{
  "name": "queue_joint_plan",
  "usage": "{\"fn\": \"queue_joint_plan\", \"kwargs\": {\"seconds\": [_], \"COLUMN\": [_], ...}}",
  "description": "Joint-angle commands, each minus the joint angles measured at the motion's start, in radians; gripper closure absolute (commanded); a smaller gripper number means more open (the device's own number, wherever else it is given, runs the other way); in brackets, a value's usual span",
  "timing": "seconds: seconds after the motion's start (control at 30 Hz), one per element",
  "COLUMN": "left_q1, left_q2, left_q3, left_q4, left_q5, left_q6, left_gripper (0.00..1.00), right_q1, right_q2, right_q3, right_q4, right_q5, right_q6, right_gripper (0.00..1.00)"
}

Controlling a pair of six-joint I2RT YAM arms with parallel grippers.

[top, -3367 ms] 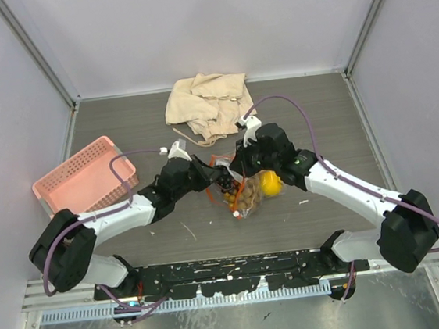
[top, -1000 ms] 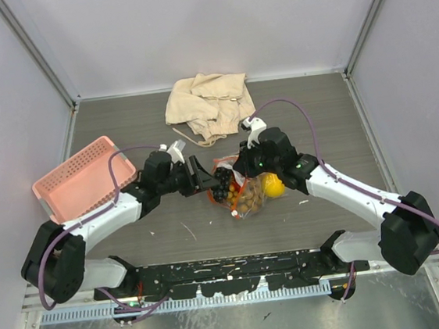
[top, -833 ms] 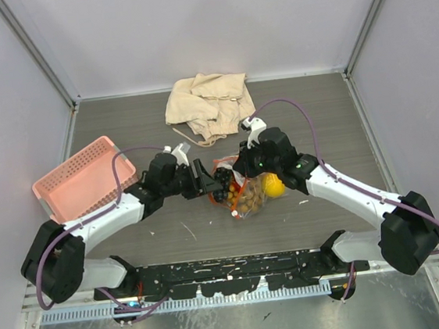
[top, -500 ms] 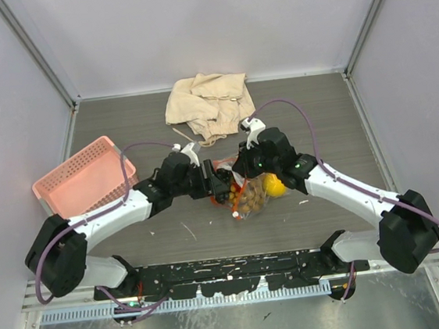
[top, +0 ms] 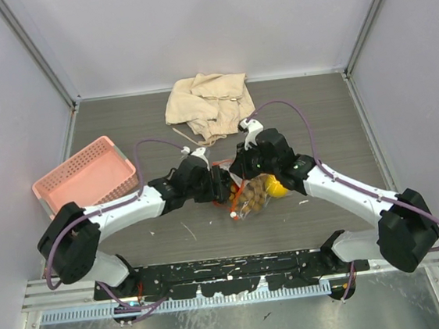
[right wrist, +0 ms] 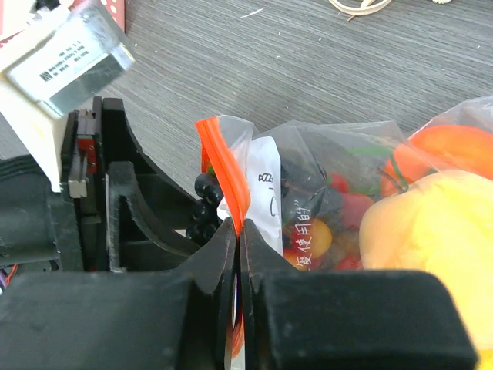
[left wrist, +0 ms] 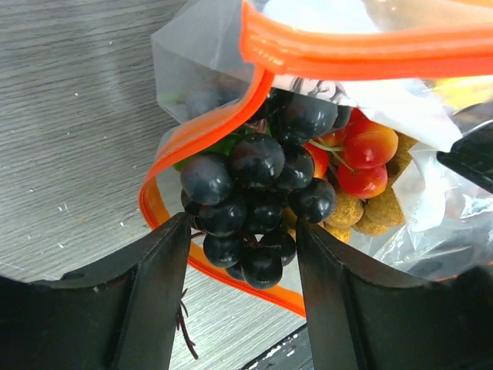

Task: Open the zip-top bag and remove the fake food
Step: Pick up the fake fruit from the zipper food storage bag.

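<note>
The left gripper grabs the grapes next by the end sticking out of the bag's opening, to remove the dark purple grapes [left wrist: 254, 193].
The zip-top bag [top: 252, 198] lies mid-table with its orange-red zip strip [left wrist: 347, 58] pulled open. My right gripper [top: 238, 167] is shut on one side of that strip [right wrist: 225, 173] and holds the mouth up; its jaws [right wrist: 239, 235] are pressed together on it. My left gripper [top: 219, 186] is open at the bag's mouth, its fingers [left wrist: 154, 293] on either side of the dark purple grapes [left wrist: 254, 193], which stick out of the opening. Behind them lie orange-red round fruits [left wrist: 366, 150] and the tan berry cluster [left wrist: 370, 212]. The yellow lemon [right wrist: 416, 231] is inside the bag.
A crumpled beige cloth [top: 207, 105] lies at the back centre. A pink mesh basket [top: 87, 177] stands at the left, beside my left arm. Grey walls close the table on three sides.
My left gripper has moved right to the bag's mouth, and its open fingers now flank the grapes. My right gripper has kept its hold on the zip strip.
</note>
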Motion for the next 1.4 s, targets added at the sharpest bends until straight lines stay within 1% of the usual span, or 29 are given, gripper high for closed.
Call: {"fn": "queue_joint_plan", "kwargs": {"seconds": [0.0, 0.23, 0.27, 0.43, 0.57, 0.67, 0.73, 0.93, 1.27, 1.37], "left_q1": [-0.024, -0.032, -0.032, -0.031, -0.031, -0.031, -0.031, -0.030, -0.030, -0.026], "left_q2": [0.030, 0.070, 0.074, 0.074, 0.035, -0.009, -0.043, -0.132, -0.183, -0.240], "left_q3": [0.055, 0.076, 0.077, 0.073, 0.049, 0.026, 0.006, -0.033, -0.058, -0.060], "left_q4": [0.006, 0.016, 0.018, 0.032, 0.041, 0.045, 0.046, 0.029, 0.031, 0.026], "left_q5": [-0.057, -0.084, -0.089, -0.098, -0.096, -0.088, -0.083, -0.082, -0.035, -0.012], "left_q6": [0.005, 0.007, 0.009, 0.012, 0.023, 0.031, 0.035, 0.045, 0.037, 0.034], "left_gripper": [0.42, 0.50, 0.53, 0.81, 0.93, 0.98, 1.00, 1.00, 1.00, 1.00], "right_q1": [0.007, 0.012, 0.012, 0.012, 0.012, 0.012, 0.012, 0.011, 0.011, 0.010], "right_q2": [-0.002, -0.009, -0.012, -0.021, -0.033, -0.044, -0.049, -0.068, -0.077, -0.075], "right_q3": [0.006, -0.009, -0.010, -0.015, -0.026, -0.036, -0.041, -0.050, -0.057, -0.059], "right_q4": [0.070, 0.070, 0.070, 0.062, 0.052, 0.048, 0.044, 0.034, 0.028, 0.026], "right_q5": [-0.011, -0.012, -0.013, -0.008, 0.002, 0.013, 0.021, 0.039, 0.046, 0.049], "right_q6": [0.013, 0.016, 0.016, 0.011, 0.003, -0.002, -0.005, -0.009, -0.009, -0.012], "right_gripper": [0.91, 0.91, 0.91, 0.91, 0.91, 0.91, 0.90, 0.90, 0.90, 0.90]}}
